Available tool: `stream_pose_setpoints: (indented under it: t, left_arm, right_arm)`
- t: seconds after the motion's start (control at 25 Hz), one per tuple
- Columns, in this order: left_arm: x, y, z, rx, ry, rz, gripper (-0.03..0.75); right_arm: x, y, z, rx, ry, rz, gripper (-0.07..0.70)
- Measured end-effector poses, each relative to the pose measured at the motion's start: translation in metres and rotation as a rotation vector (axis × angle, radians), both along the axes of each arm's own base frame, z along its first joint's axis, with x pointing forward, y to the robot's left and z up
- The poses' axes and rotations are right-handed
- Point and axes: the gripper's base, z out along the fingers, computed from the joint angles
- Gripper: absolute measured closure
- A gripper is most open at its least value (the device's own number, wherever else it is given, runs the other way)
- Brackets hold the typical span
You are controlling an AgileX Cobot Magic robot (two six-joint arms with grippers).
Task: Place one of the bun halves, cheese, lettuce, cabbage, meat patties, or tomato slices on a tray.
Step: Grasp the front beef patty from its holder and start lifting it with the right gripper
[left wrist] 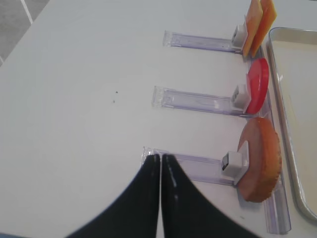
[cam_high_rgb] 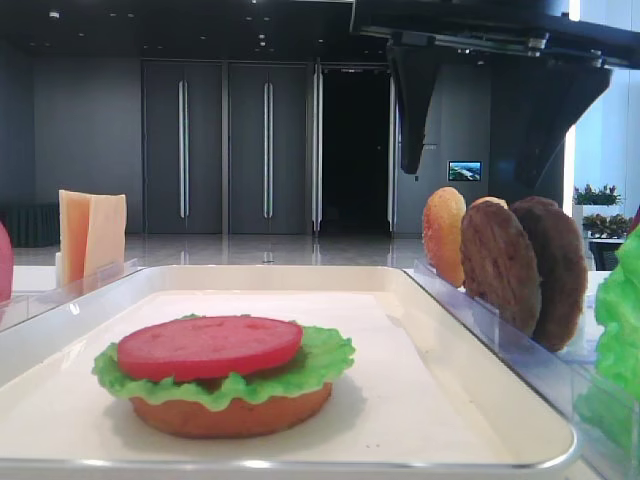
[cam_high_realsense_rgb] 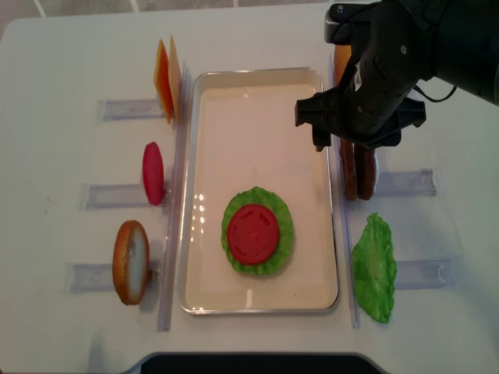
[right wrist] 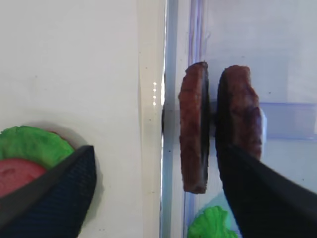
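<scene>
The nearer patty stands on edge in the rack beside its twin, so the right gripper will next grab it across its flat sides, at the patty's upper edge.
The white tray (cam_high_realsense_rgb: 203,156) holds a stack of a bun half (cam_high_rgb: 230,416), lettuce (cam_high_realsense_rgb: 283,234) and a tomato slice (cam_high_realsense_rgb: 253,232). Two brown meat patties (right wrist: 194,134) (right wrist: 241,116) stand on edge in a clear rack just right of the tray. My right gripper (right wrist: 158,191) hangs open above them. One finger (right wrist: 54,193) is over the tray, the other (right wrist: 262,198) over the outer patty, and the nearer patty is between them, untouched. My left gripper (left wrist: 161,159) is shut and empty over the table, left of a rack with another bun half (left wrist: 260,158).
Left of the tray, racks hold cheese (cam_high_realsense_rgb: 165,78), a tomato slice (cam_high_realsense_rgb: 153,173) and the bun half (cam_high_realsense_rgb: 130,261). On the right, a further bun (cam_high_rgb: 445,235) stands behind the patties and a lettuce leaf (cam_high_realsense_rgb: 374,269) lies in front of them. The right arm (cam_high_realsense_rgb: 390,70) hides the rack's far end.
</scene>
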Motion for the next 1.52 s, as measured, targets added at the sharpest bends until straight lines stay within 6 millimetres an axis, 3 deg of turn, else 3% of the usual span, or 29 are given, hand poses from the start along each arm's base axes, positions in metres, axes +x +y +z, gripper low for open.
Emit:
stream_pose_setpoints:
  t: [1.32, 1.52]
  left_arm:
    - [0.0, 0.0, 0.0, 0.0, 0.0, 0.0, 0.716]
    - [0.0, 0.0, 0.0, 0.0, 0.0, 0.0, 0.716]
  right_arm:
    - [-0.001, 0.002, 0.0, 0.015, 0.013, 0.007, 0.097]
    - [0.0, 0.005, -0.01, 0.003, 0.05, 0.012, 0.097]
